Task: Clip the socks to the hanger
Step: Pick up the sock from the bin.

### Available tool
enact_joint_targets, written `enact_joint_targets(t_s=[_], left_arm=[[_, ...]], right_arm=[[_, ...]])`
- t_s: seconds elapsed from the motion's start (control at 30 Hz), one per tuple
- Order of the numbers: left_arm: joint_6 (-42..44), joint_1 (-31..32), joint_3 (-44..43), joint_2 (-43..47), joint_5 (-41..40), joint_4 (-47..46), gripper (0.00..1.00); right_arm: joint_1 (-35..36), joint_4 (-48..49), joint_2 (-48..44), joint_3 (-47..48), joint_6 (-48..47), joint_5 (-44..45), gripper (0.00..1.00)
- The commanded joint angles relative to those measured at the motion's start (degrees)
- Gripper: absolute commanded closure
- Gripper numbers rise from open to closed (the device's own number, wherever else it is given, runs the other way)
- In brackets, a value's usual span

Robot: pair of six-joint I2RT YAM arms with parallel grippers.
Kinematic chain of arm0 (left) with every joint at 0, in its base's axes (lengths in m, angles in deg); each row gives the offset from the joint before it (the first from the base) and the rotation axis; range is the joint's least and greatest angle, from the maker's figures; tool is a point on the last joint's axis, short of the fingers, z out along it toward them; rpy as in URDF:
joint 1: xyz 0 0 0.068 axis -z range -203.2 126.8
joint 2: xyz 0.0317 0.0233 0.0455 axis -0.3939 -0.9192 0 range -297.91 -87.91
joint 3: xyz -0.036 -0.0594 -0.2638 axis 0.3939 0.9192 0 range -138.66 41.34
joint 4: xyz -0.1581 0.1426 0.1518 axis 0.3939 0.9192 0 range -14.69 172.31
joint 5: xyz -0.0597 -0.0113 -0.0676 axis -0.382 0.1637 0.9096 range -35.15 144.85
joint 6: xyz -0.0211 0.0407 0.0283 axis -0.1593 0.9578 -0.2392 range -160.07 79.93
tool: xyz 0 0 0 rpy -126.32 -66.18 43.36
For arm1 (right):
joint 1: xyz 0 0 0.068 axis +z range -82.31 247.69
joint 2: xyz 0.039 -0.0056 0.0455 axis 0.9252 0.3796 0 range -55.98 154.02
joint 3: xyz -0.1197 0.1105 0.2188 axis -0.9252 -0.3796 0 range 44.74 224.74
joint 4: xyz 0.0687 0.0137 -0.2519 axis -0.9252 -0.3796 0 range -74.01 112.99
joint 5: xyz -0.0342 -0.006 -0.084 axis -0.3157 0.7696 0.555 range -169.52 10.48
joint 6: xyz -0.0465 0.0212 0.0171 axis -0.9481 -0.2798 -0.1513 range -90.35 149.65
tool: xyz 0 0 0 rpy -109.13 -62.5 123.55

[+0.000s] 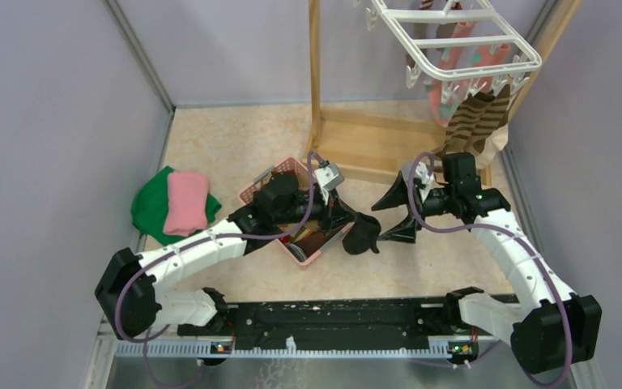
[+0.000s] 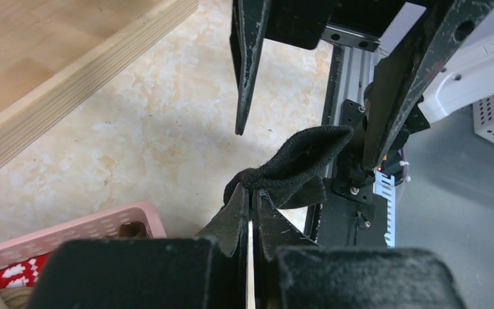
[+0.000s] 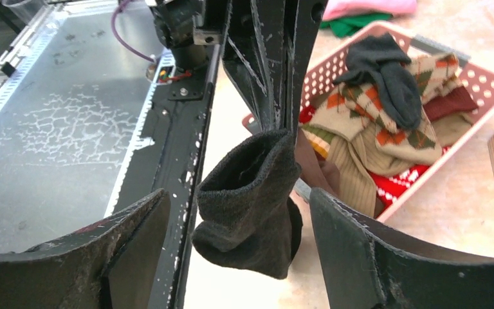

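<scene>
The black sock should be grabbed next by its open top edge with my right gripper, so my left gripper is free to re-grip the sock for clipping to the hanger.
A black sock hangs from my left gripper, which is shut on its top edge just right of the pink basket. My right gripper stands open, one finger on each side of the hanging sock without touching it. In the top view the left gripper and right gripper meet tip to tip at the sock. The white hanger hangs at the back right, with a brown striped sock and a pink sock clipped beneath it.
The basket holds several more socks, among them an argyle one and a dark one. Folded green and pink cloths lie at the left. A wooden stand rises behind. Grey walls close in both sides.
</scene>
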Motion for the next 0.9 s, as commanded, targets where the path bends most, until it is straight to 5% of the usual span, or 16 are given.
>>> enact_joint_targets(t_s=[0.0, 0.23, 0.5, 0.63, 0.73, 0.87], left_arm=[[-3.54, -0.10, -2.64, -1.32, -3.00, -2.42, 1.00], [-3.66, -0.10, -2.83, -0.76, -5.12, -2.37, 1.00], [-3.22, -0.10, -1.58, 0.92, -6.69, -2.36, 1.00], [-2.17, -0.39, -0.52, 3.46, -9.17, -2.09, 1.00], [-0.39, -2.32, 1.49, 6.12, -10.35, -3.17, 0.80], [-0.57, -6.75, 5.65, 9.51, -7.43, -8.28, 0.70]], right_arm=[[0.51, 6.80, -0.58, -0.89, 6.26, 3.57, 0.24], [0.50, 11.82, -0.63, -1.30, 12.22, 7.68, 0.46], [0.50, 12.77, -0.33, -0.87, 13.76, 6.12, 0.99], [-0.18, 1.21, -0.41, 2.82, 2.48, 2.98, 1.00], [-1.70, -11.66, -0.98, 6.48, -8.69, -0.55, 1.00], [-3.64, -12.62, -1.64, 7.05, -9.27, -0.91, 1.00]])
